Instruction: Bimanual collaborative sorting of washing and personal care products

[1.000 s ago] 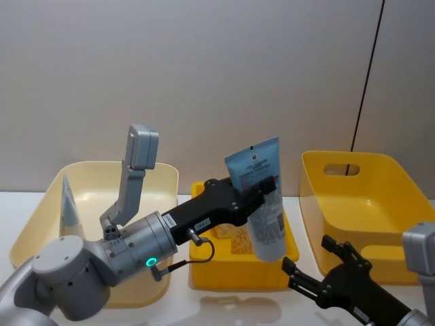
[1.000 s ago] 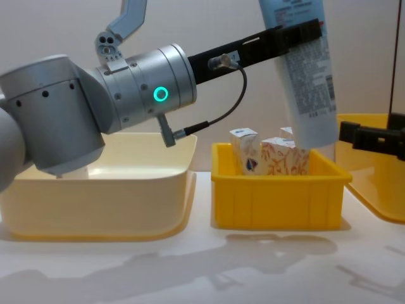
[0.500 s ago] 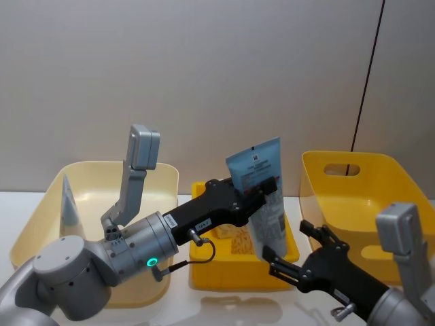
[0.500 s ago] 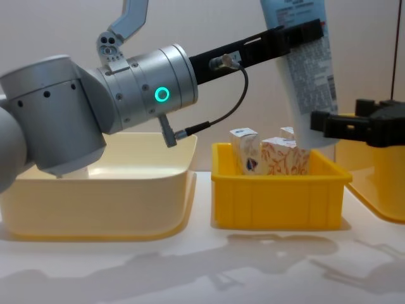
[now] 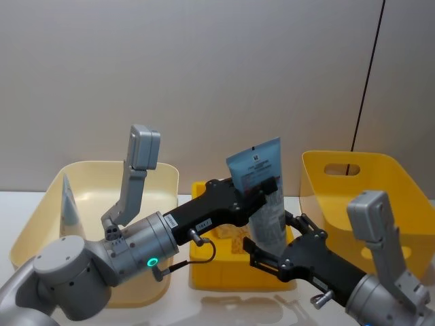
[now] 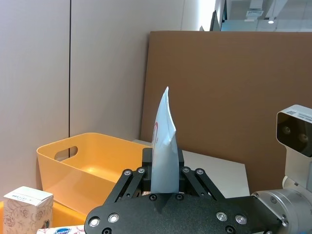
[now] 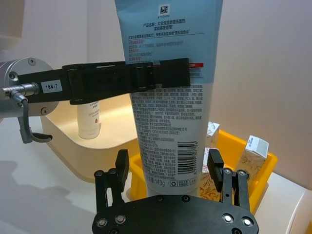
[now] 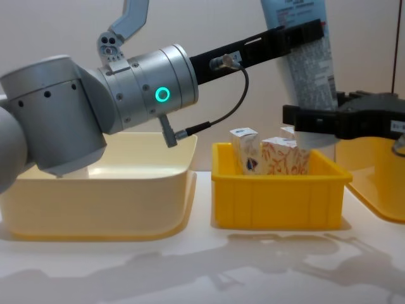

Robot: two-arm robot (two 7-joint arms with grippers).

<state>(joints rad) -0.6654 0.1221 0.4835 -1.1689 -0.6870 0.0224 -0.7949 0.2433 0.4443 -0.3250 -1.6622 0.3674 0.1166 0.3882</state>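
Observation:
My right gripper needs to sort the pale blue-white squeeze tube out of my left gripper's hold, so it should next grab the tube by its end with the cap (image 5: 272, 244) (image 8: 315, 138).
A pale blue-white squeeze tube (image 5: 264, 204) hangs upright over the small yellow bin (image 5: 204, 270), crimped end up. My left gripper (image 5: 262, 185) is shut on its upper part, a black bar across the print (image 7: 146, 75). My right gripper (image 7: 168, 168) is open, one finger on each side of the tube's lower cap end, with a gap on both sides; it straddles the tube (image 8: 310, 69) low down in the chest view too (image 8: 316, 120). Small white cartons (image 8: 247, 149) stand in the yellow bin. Seen edge-on, the tube (image 6: 165, 141) rises from the left gripper (image 6: 165, 178).
A cream bin (image 5: 160, 180) stands on the left with another tube (image 5: 68, 200) leaning inside. A deeper orange-yellow bin (image 5: 353, 183) with a handle slot stands on the right. A brown board (image 6: 234, 87) backs the right side.
My right gripper has come in from the lower right towards the tube and now straddles its lower end. The left gripper and the tube have stayed in place.

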